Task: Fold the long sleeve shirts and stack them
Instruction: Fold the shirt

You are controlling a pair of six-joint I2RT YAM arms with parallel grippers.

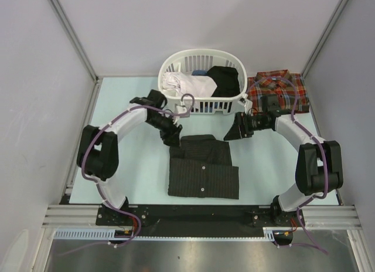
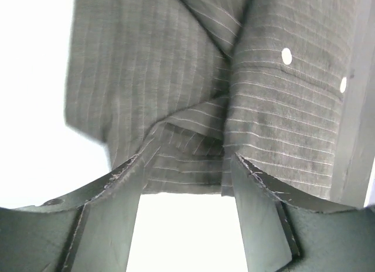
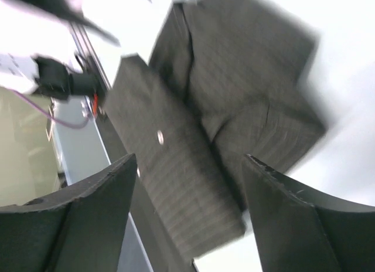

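Observation:
I need to pinch the far-edge corner of the buttoned flap with my right gripper, opposite my left gripper. Then the black pinstriped shirt's flap can fold evenly toward the shirt's collar.
The black pinstriped shirt (image 1: 203, 168) lies folded on the table in front of the arms, collar end toward the basket, with small pale buttons down its middle. It also shows in the left wrist view (image 2: 193, 90) and, blurred, in the right wrist view (image 3: 222, 114). The plaid flannel shirt (image 1: 279, 88) lies folded at the back right. My left gripper (image 1: 171, 135) is open and empty just above the shirt's far left corner. My right gripper (image 1: 234, 131) is open and empty above the table beyond the shirt's far right corner.
A white laundry basket (image 1: 202, 105) holding white, blue and black clothes stands at the back centre, just behind both grippers. Grey walls close in the left and right sides. The black base rail (image 1: 193, 213) runs along the near edge.

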